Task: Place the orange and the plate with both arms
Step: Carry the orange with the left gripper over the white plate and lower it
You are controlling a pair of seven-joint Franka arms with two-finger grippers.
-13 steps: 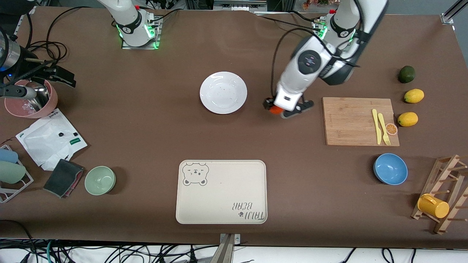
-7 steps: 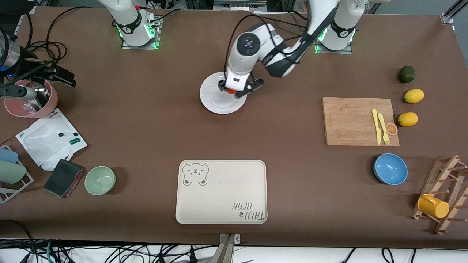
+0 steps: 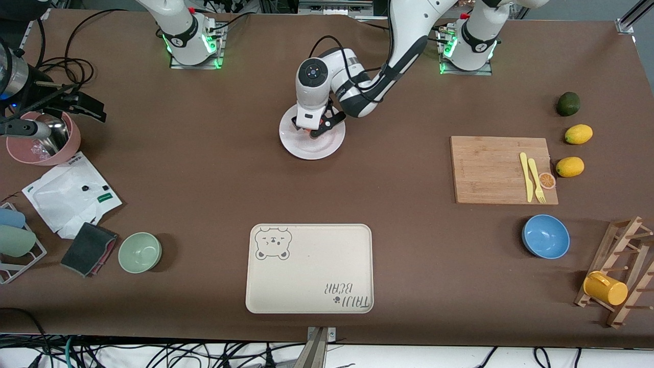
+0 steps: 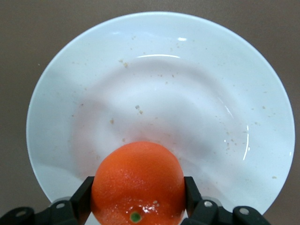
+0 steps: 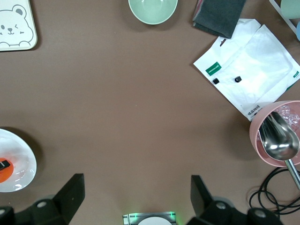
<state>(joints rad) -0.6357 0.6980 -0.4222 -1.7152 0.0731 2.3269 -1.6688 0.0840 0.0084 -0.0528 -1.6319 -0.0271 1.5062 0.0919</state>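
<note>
The orange [image 4: 137,176] sits low over the white plate's middle [image 4: 157,112], inside the plate's rim, so it is now time for my left gripper to open.
The white plate [image 3: 327,148] lies in the middle of the table, between the two bases' ends. My left gripper [image 3: 310,131] is low over the plate, shut on the orange [image 3: 312,134]. In the left wrist view the orange [image 4: 137,176] sits between the two black fingers [image 4: 83,194] of that gripper [image 4: 138,187], just above the plate [image 4: 164,84]. My right gripper [image 5: 136,194] is open and empty, high above the table near its own base, and waits. Its view shows the plate's edge [image 5: 21,159] with the orange [image 5: 4,174].
A beige bear-print tray [image 3: 309,268] lies near the front edge. A wooden board [image 3: 490,168] with yellow cutlery, two lemons [image 3: 569,166] and a blue bowl [image 3: 545,236] are toward the left arm's end. A green bowl [image 3: 140,252] and pink bowl [image 3: 43,138] are toward the right arm's end.
My left gripper has carried the orange from beside the wooden board across to the plate and now holds it low over the plate's middle.
</note>
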